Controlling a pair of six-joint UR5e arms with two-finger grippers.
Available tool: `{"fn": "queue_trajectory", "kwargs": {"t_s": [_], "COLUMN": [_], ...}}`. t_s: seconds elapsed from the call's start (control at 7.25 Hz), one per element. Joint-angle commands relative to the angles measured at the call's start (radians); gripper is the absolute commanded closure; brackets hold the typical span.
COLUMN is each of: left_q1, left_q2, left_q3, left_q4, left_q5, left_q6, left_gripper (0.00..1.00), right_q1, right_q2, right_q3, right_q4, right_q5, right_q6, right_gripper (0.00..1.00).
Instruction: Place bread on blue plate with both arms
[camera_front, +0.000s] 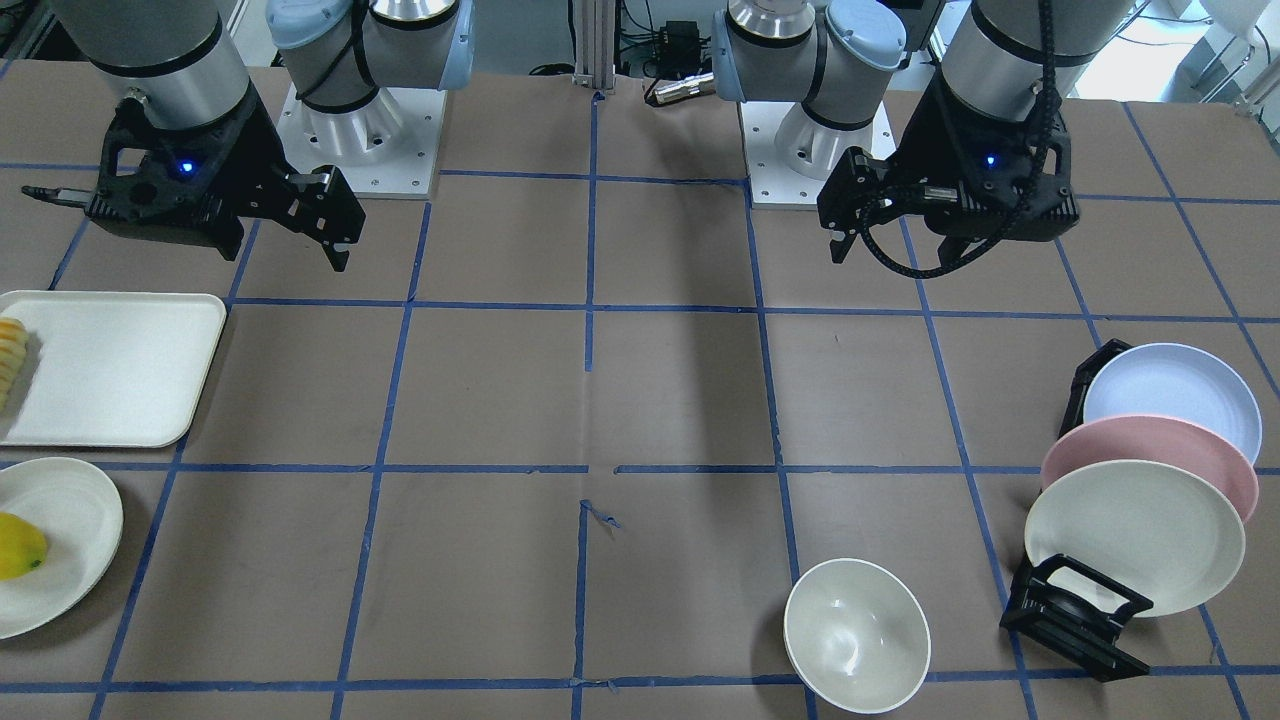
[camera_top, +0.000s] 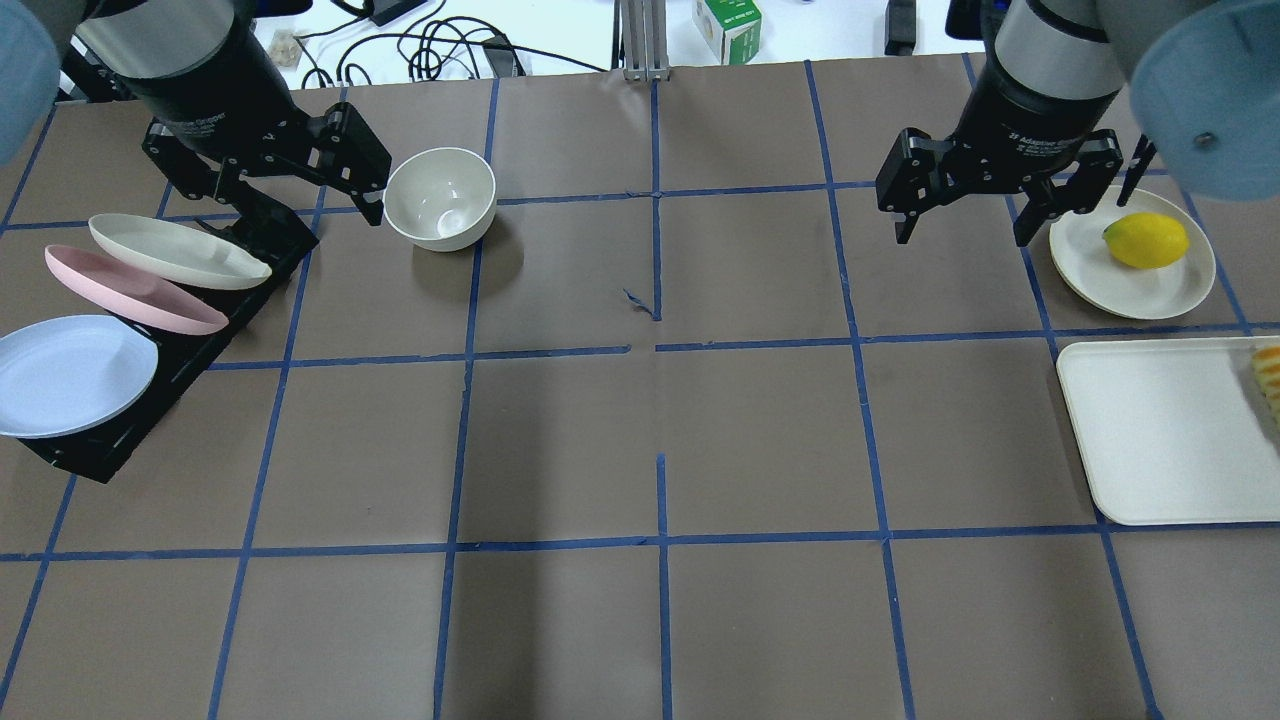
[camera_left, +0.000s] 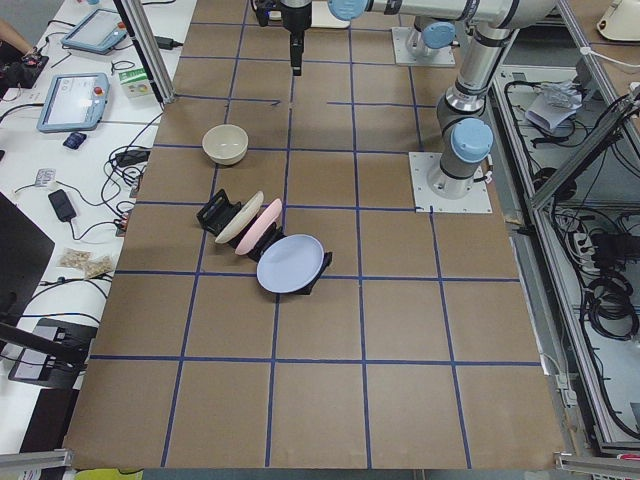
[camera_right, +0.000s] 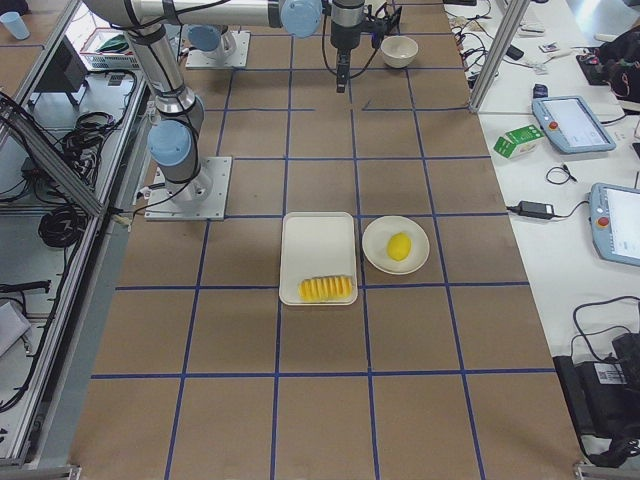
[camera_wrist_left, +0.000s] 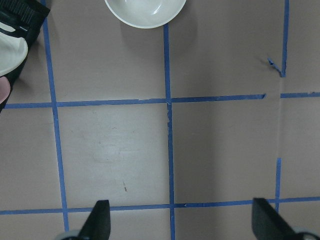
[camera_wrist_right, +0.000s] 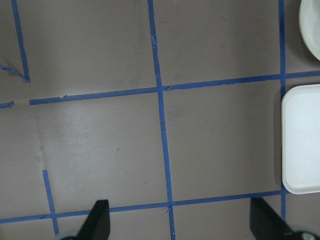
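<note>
I need to grab the bread by its ridged middle (camera_front: 7, 360) with my right gripper next. Then I need to put the bread on the blue plate (camera_front: 1170, 390).
The bread (camera_right: 327, 289), a ridged yellow loaf, lies at the end of a white tray (camera_top: 1165, 430); only its tip shows in the overhead view (camera_top: 1268, 380) and the front view (camera_front: 10, 360). The blue plate (camera_top: 70, 372) leans in a black rack (camera_top: 110, 445), nearest slot to the robot; it also shows in the front view (camera_front: 1172, 395) and the left view (camera_left: 290, 263). My left gripper (camera_top: 315, 225) hangs open and empty beside the rack's far end. My right gripper (camera_top: 962, 235) hangs open and empty left of the lemon's plate. Both wrist views show spread fingertips (camera_wrist_left: 97, 222) (camera_wrist_right: 97, 222) over bare table.
A pink plate (camera_top: 140, 290) and a cream plate (camera_top: 175, 250) lean in the same rack. A white bowl (camera_top: 440, 197) stands right of my left gripper. A lemon (camera_top: 1145, 240) lies on a cream plate (camera_top: 1180, 285) beyond the tray. Blue tape lines grid the brown table.
</note>
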Motion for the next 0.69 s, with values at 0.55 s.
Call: {"fn": "queue_trajectory", "kwargs": {"t_s": [0.55], "left_q1": [0.107], "left_q2": [0.010], "left_q3": [-0.008], "left_q4": [-0.012], "left_q5": [0.109], "left_q6": [0.009], "left_gripper": [0.00], "right_q1": [-0.016], "right_q2": [0.004], "right_q3": [0.002], "right_q4": [-0.007], "right_q5": [-0.002], "right_q6": [-0.003], "right_gripper": [0.00]}}
